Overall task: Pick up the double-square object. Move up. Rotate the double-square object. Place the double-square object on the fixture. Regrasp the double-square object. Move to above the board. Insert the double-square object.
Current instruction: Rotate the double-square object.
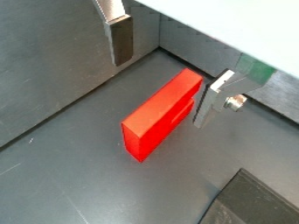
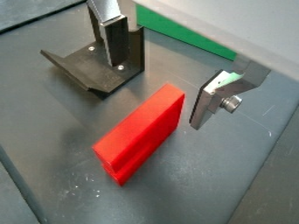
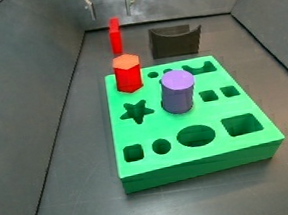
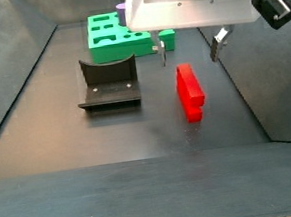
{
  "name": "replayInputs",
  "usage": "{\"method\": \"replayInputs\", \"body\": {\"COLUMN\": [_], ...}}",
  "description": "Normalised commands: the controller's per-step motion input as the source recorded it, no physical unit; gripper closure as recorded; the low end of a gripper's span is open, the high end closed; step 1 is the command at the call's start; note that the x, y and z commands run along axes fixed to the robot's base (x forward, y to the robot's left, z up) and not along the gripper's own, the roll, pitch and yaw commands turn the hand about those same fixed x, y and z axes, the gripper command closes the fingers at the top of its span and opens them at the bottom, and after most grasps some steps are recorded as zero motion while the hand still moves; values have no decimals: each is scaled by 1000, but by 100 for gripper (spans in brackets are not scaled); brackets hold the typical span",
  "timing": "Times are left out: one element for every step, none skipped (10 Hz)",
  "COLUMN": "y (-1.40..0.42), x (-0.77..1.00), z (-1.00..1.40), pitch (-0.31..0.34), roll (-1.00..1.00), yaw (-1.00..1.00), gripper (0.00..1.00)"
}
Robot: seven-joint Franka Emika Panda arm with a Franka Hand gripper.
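Note:
Next, my gripper grabs the double-square object [image 3: 115, 24] [image 1: 180, 87] by its long sides. Then I lift the object and set it on the fixture.
The double-square object [image 1: 163, 114] is a bright red blocky piece standing on its narrow edge on the dark floor, seen in both wrist views [image 2: 142, 133] and both side views [image 3: 115, 38] [image 4: 190, 92]. My gripper [image 4: 189, 49] hangs open just above it, one finger to each side and neither touching it. Both wrist views show the gripper [image 1: 165, 87] [image 2: 163, 83] with nothing between its silver fingers [image 1: 121, 44]. The fixture [image 2: 100, 66] [image 4: 109, 83] stands beside the piece. The green board [image 3: 203, 167] [image 4: 112, 36] lies beyond.
On the board a red hexagonal peg [image 3: 127, 71] and a purple cylinder [image 3: 177, 91] stand upright in their holes. Grey walls [image 3: 49, 82] enclose the floor on the sides and at the back.

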Motion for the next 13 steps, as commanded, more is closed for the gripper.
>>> {"method": "replayInputs", "body": {"y": [1, 10, 16, 20, 25, 27, 24, 21, 18, 15, 12, 10, 0], "x": [3, 14, 20, 29, 37, 45, 44, 40, 40, 36, 33, 34, 0], "z": [-1000, -1000, -1000, -1000, -1000, -909, -785, -665, -550, -402, -295, -189, 0], "pitch": [-4, -21, -24, -23, -19, -9, -5, -6, -11, -13, -12, -15, 0], "roll": [2, 15, 26, 42, 55, 69, 80, 91, 101, 114, 123, 132, 0], "yaw": [-49, -49, -42, -31, -26, -24, -23, -21, -22, -21, -19, -17, 0], "gripper": [0, 0, 0, 0, 0, 0, 0, 0, 0, 0, 0, 0, 100]}}
